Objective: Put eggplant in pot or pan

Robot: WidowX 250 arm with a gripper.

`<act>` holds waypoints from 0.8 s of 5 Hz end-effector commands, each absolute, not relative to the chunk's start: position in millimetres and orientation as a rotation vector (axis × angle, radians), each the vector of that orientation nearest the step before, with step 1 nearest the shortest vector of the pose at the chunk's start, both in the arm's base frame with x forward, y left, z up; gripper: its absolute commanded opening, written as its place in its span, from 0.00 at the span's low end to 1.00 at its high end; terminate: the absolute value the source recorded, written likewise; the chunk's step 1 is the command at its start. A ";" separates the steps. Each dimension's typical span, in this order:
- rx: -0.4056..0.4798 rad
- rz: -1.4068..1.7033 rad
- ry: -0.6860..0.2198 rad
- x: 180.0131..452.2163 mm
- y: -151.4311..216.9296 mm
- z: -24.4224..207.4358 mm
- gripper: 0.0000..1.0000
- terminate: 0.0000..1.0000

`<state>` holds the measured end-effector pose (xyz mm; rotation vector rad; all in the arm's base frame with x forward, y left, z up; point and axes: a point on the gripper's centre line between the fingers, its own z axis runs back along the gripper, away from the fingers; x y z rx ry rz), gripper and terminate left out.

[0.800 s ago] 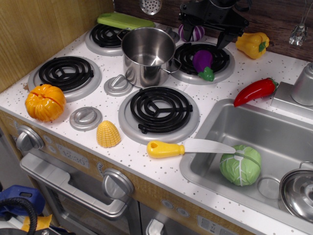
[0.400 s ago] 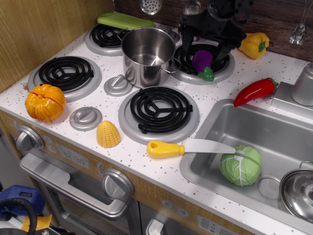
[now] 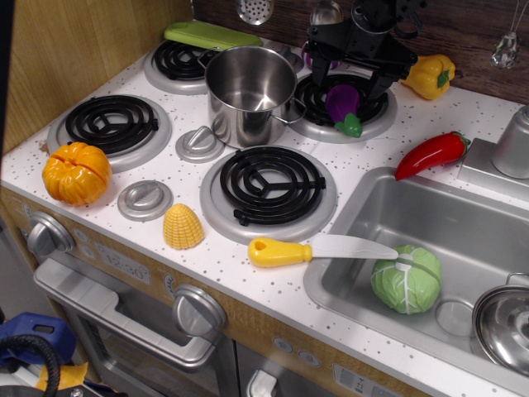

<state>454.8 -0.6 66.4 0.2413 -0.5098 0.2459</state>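
Note:
I need to put the eggplant in the pot [image 3: 250, 93], so I should next grab the eggplant by its purple body [image 3: 342, 101].
The purple eggplant [image 3: 342, 105] with its green stem cap lies on the back right burner [image 3: 364, 112]. The tall shiny steel pot [image 3: 250, 93] stands empty just left of it, between the burners. My black gripper [image 3: 350, 73] hangs open right over the eggplant, one finger to its left and one to its right, just above and behind it. It holds nothing. The striped purple toy behind the gripper is mostly hidden.
A yellow pepper [image 3: 427, 74] and a red chili [image 3: 432, 154] lie to the right. A yellow-handled knife [image 3: 310, 249] lies at the sink edge [image 3: 347, 207]. A cabbage [image 3: 406, 279] and a low steel pan [image 3: 502, 323] sit in the sink. An orange pumpkin [image 3: 76, 172] and corn [image 3: 183, 226] lie at the front left.
The gripper has come down slightly over the eggplant. The eggplant and pot have not moved.

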 end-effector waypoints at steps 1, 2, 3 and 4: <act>0.215 0.277 -0.553 458.5 -1.8 67.9 1.00 0.00; 0.197 0.293 -0.547 456.2 -3.6 60.7 1.00 0.00; 0.171 0.308 -0.537 454.2 -8.6 53.2 1.00 0.00; 0.133 0.318 -0.541 456.1 -12.1 39.2 1.00 0.00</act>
